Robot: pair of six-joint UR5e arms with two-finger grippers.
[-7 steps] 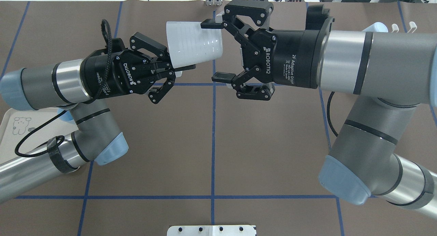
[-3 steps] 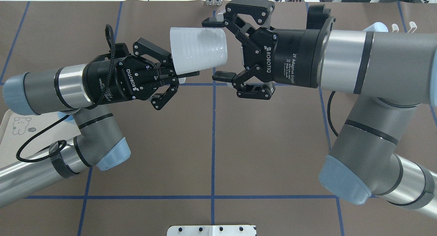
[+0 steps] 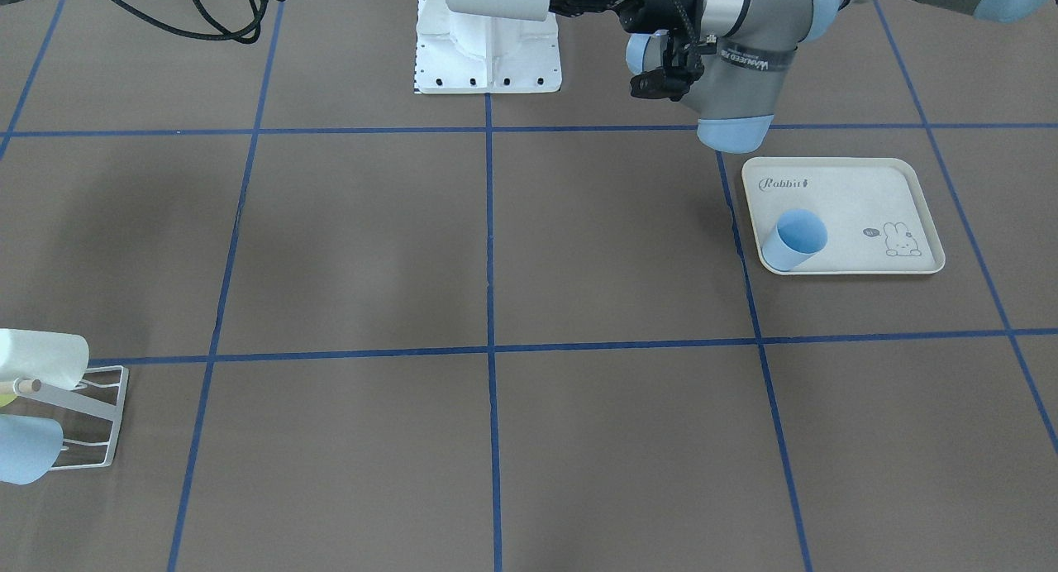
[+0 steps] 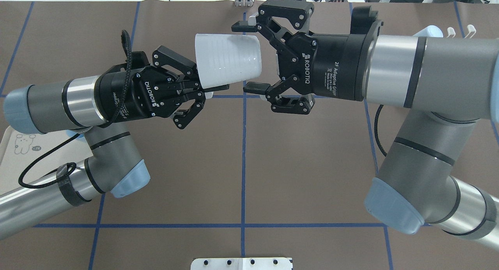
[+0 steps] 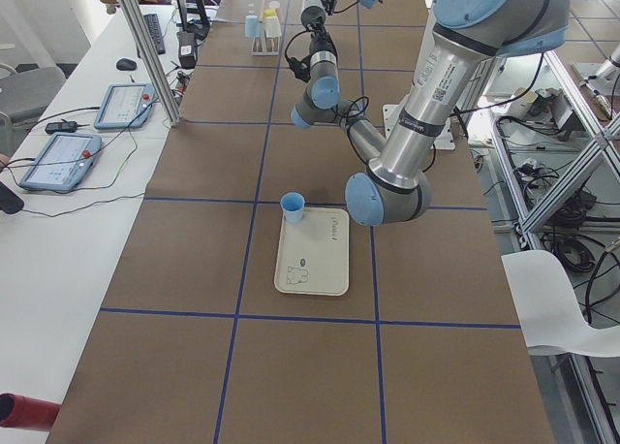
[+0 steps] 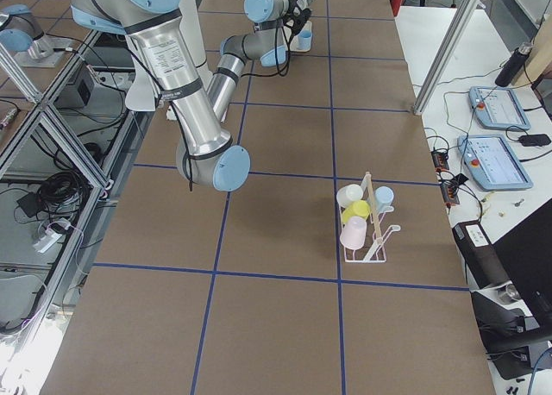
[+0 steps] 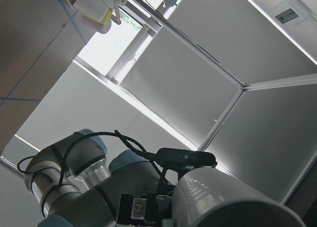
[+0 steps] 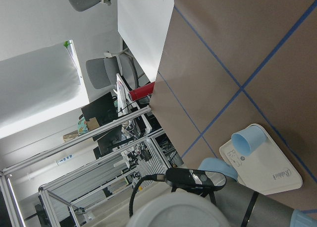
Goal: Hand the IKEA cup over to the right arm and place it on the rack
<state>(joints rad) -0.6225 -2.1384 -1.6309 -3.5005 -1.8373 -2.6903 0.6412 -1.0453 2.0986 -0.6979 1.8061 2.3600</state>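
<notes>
My right gripper grabs the cup by its free base end [image 8: 181,213] next, since my left gripper stays shut on the side of the cup at its rim.
The IKEA cup [image 4: 228,59] is white and lies on its side in the air above the table's far middle. My left gripper [image 4: 206,86] is shut on its rim wall. The cup's base end sits between the spread fingers of my right gripper [image 4: 239,57], which is open; one finger [image 4: 242,27] is beyond the cup and the other [image 4: 253,87] on its near side. The cup's base [image 8: 181,209] fills the bottom of the right wrist view. The white wire rack [image 6: 366,227] stands far to my right, also seen as the rack [image 3: 83,415], with several cups hung on it.
A cream rabbit-print tray [image 3: 843,216] lies on my left side with a light blue cup [image 3: 793,240] standing on its corner. The white base plate [image 4: 241,263] sits at the table's near edge. Operator tablets [image 6: 496,162] lie on the side bench beyond the rack.
My left arm has carried the cup to the right, so its base now lies deeper between the right gripper's fingers. The right gripper has stayed open and nearly still.
</notes>
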